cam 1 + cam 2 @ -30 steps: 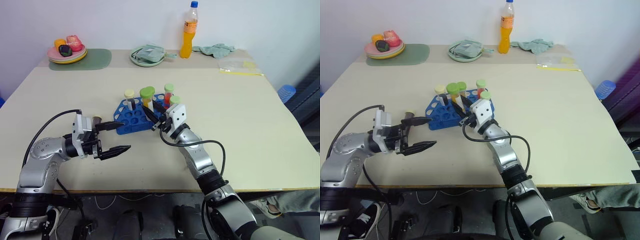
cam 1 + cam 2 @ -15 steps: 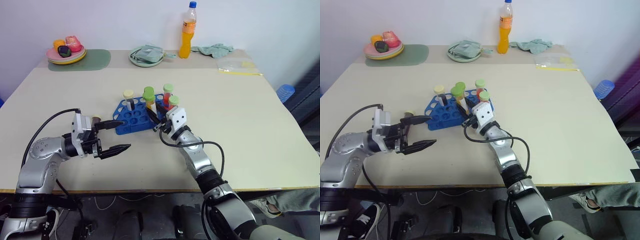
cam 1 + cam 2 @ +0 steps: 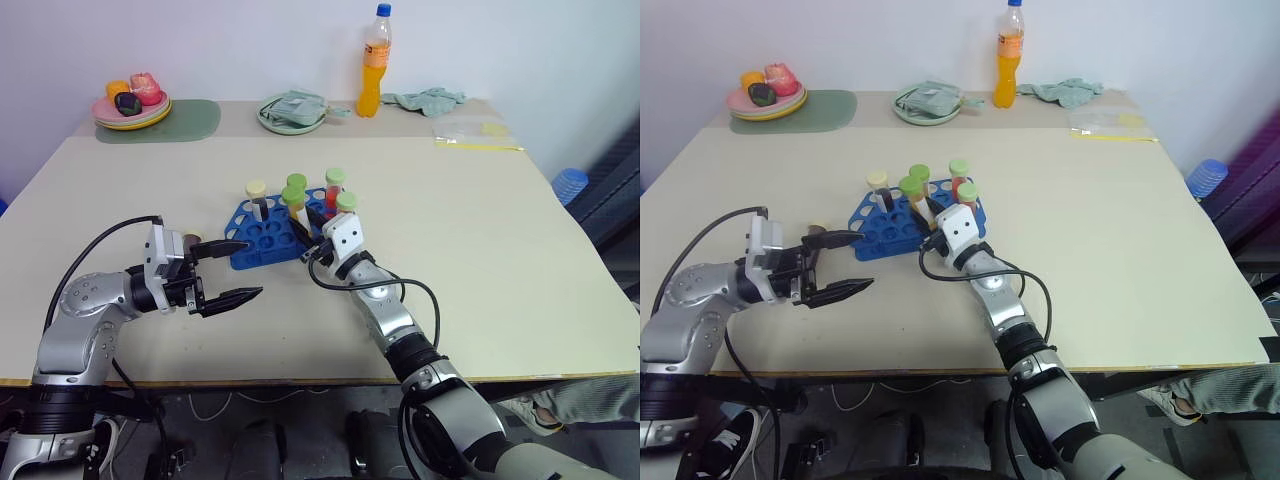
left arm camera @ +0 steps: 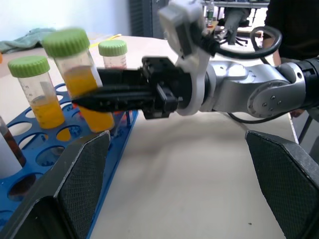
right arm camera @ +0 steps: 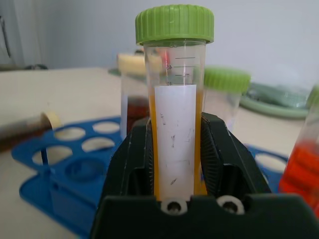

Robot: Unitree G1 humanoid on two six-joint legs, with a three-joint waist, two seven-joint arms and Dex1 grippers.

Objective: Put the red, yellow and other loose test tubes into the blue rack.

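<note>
The yellow tube's lower end [image 3: 304, 226] is over the blue rack's front hole [image 3: 307, 237], within its edge, and the tube would stay in it, so it is time for my right gripper to release now.
The blue rack [image 3: 262, 234] sits mid-table with several capped tubes standing in it: a brown one with a cream cap [image 3: 258, 196], a yellow one [image 4: 37, 92] and two red ones. My right gripper [image 3: 305, 226] is shut on a yellow tube with a green cap [image 5: 174, 119], held slightly tilted just over the rack's right end. A brown tube with a cream cap [image 3: 189, 240] lies on the table left of the rack. My left gripper [image 3: 250, 269] hangs open beside that lying tube, nothing between its fingers.
Along the table's far edge stand an orange drink bottle [image 3: 376, 62], a plate of fruit [image 3: 132, 103] on a green mat, a green plate with a cloth [image 3: 295, 112], another cloth [image 3: 430, 98] and a plastic bag [image 3: 470, 131].
My right gripper has carried the yellow tube down and forward, closer onto the rack. The left arm has stayed still.
</note>
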